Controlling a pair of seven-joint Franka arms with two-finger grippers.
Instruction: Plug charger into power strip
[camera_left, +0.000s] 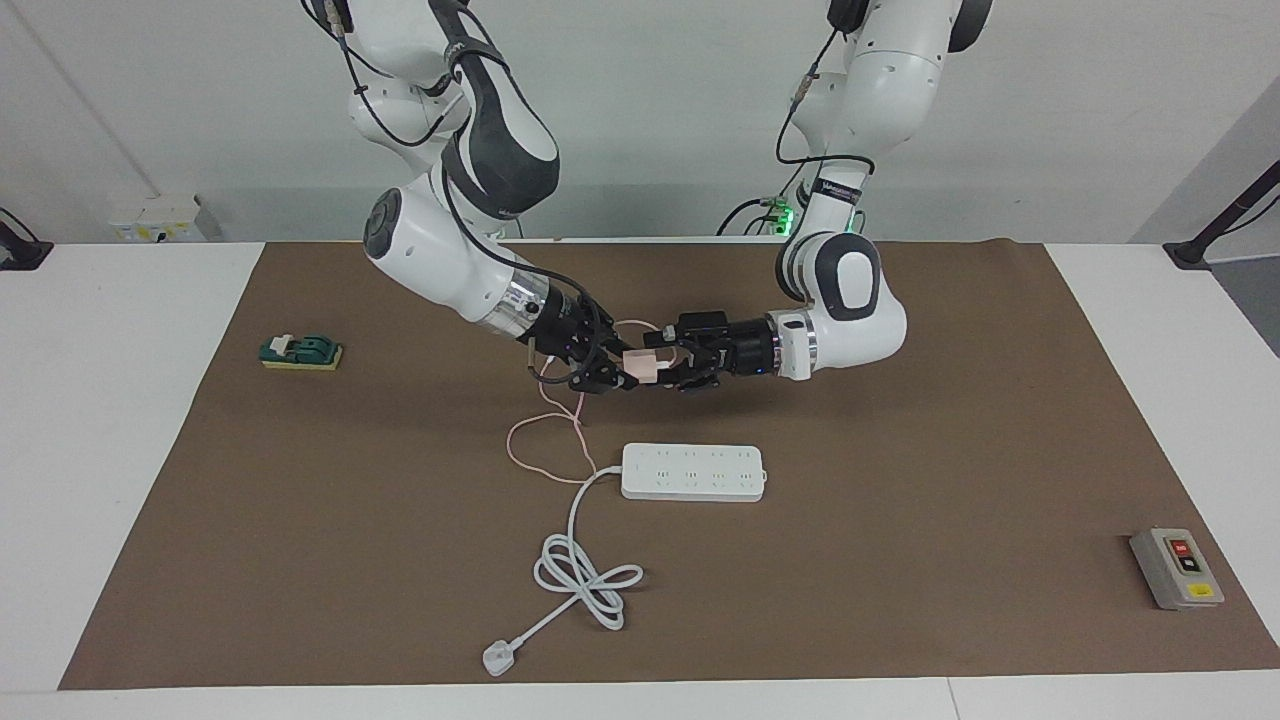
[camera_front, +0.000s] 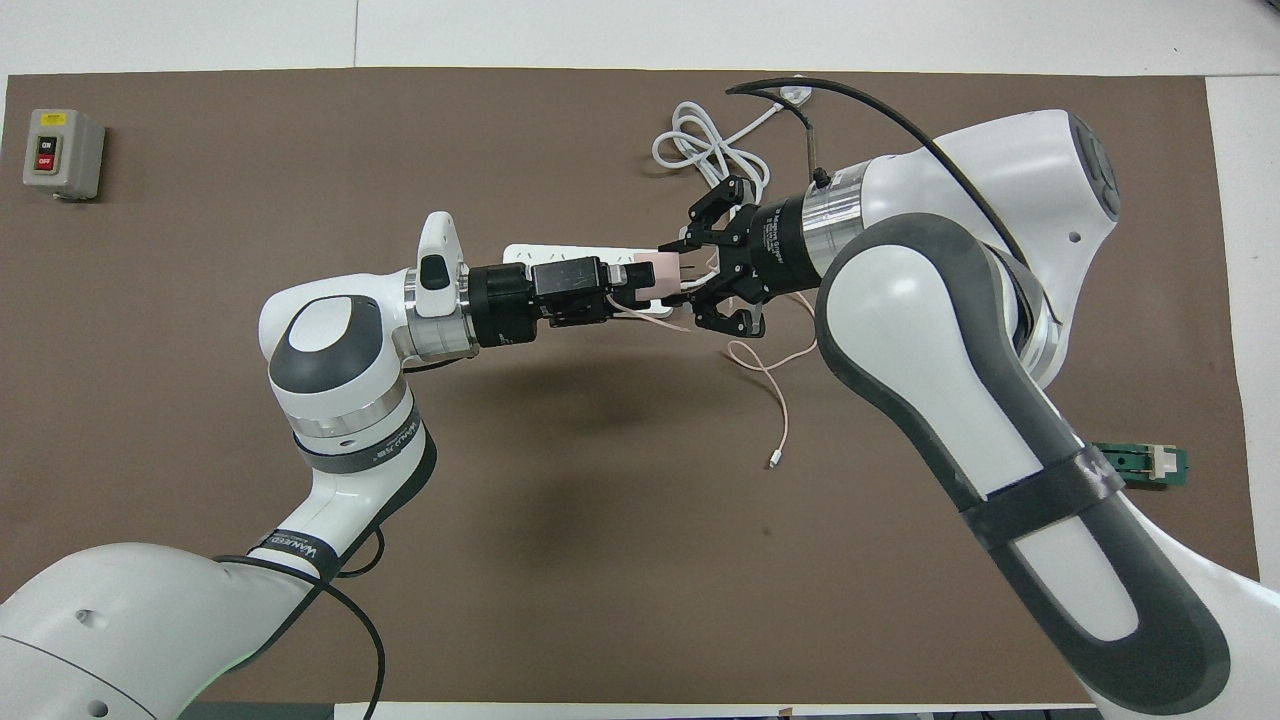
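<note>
My left gripper grabs the charger by its cable end next, to plug the pale pink charger's pins into the power strip (camera_front: 520, 254).
My right gripper (camera_left: 612, 376) is shut on the pale pink charger (camera_left: 640, 366), held in the air over the mat just nearer the robots than the power strip (camera_left: 693, 472). My left gripper (camera_left: 672, 368) is open and meets it head-on, its fingers either side of the cube's free end. From above, the charger (camera_front: 660, 272) sits between the left gripper (camera_front: 632, 290) and the right gripper (camera_front: 690, 276), and both cover most of the power strip (camera_front: 520, 254). The thin pink cable (camera_left: 545, 445) hangs down and loops on the mat.
The strip's thick white cord (camera_left: 585, 575) coils toward the table's edge farthest from the robots and ends in a white plug (camera_left: 496, 657). A grey button box (camera_left: 1176, 568) sits at the left arm's end, a small green block (camera_left: 300, 352) at the right arm's end.
</note>
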